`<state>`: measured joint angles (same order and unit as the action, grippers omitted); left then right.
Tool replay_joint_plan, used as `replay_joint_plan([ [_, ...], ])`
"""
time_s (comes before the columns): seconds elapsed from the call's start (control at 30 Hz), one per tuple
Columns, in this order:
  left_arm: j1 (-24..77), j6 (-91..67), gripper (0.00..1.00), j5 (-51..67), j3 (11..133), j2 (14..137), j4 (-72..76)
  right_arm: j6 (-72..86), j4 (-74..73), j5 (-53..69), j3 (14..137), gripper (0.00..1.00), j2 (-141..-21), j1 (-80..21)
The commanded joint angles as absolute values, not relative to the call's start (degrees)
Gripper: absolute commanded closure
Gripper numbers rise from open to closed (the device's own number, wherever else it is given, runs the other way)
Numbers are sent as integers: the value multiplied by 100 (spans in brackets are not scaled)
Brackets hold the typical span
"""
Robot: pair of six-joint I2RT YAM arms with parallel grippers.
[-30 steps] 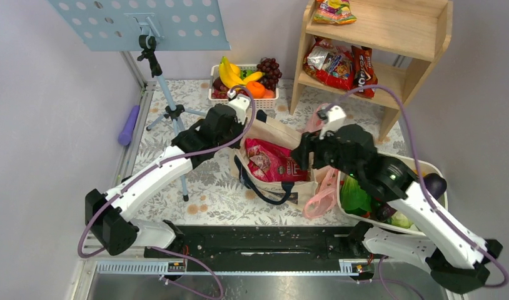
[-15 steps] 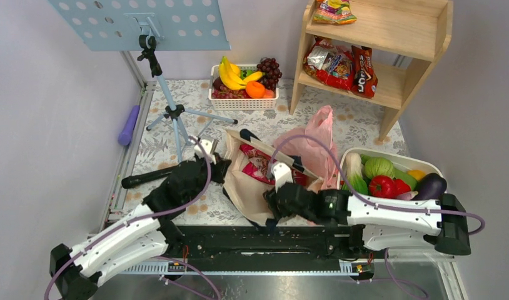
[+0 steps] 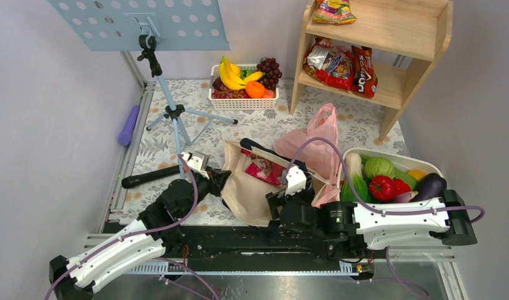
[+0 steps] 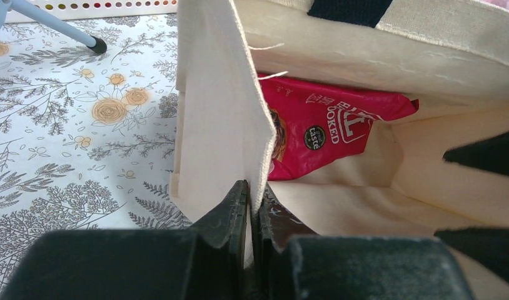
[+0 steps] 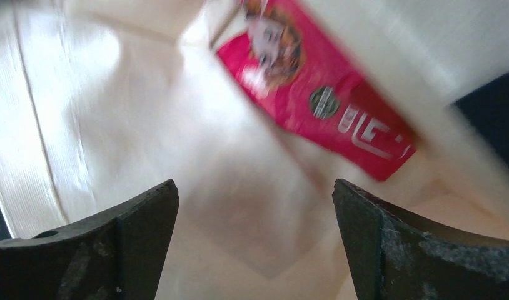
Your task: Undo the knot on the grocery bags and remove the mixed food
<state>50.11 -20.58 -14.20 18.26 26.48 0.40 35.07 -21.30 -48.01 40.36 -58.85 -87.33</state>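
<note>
I need to grip the magenta packet by its middle [image 3: 264, 170] [image 5: 291, 86] with my right gripper, on the packet's printed side, so the packet's ends are free to leave the tote's opening.
The beige canvas tote [image 3: 242, 187] lies open at the table's near middle. My left gripper [image 3: 222, 177] [image 4: 253, 190] is shut on the tote's [image 4: 221, 94] left rim. Inside lies a magenta snack packet [image 3: 262, 167] [image 4: 330, 131] [image 5: 314, 94]. My right gripper [image 3: 276, 199] [image 5: 255, 187] hangs open over the tote's mouth, nothing between its fingers. A pink grocery bag [image 3: 311, 147] slumps behind the tote with a handle loop standing up. The knot is not visible. Other food is in a white basket [image 3: 244, 94] and a tub [image 3: 421, 165].
A music stand [image 3: 158, 75] rises at the back left, its tripod feet near a black cylinder [image 3: 149, 177]. A purple object [image 3: 128, 125] lies by the left rail. The wooden shelf [image 3: 421, 37] at the back right holds snack packets [image 3: 339, 62].
Both arms have dropped and drawn back toward the near edge. My left gripper closed on the tote's rim. My right gripper opened wide. The pink bag now stands uncovered.
</note>
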Motion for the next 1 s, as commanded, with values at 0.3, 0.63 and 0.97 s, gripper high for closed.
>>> replay_joint_plan([
  [0.3, 5110, -2360, 100, -1156, 2148, 2780, -52, 3188, -852, -5845, 5473, 1, -7942, -7782],
  [0.63, 5120, -3028, 100, -822, 2617, 3154, -359, 4001, -605, -6146, 6134, 1, -10012, -7070],
  [0.97, 5120, -2912, 100, -749, 2580, 2904, -372, 5290, -1565, -5212, 6722, 1, -11315, -6386],
])
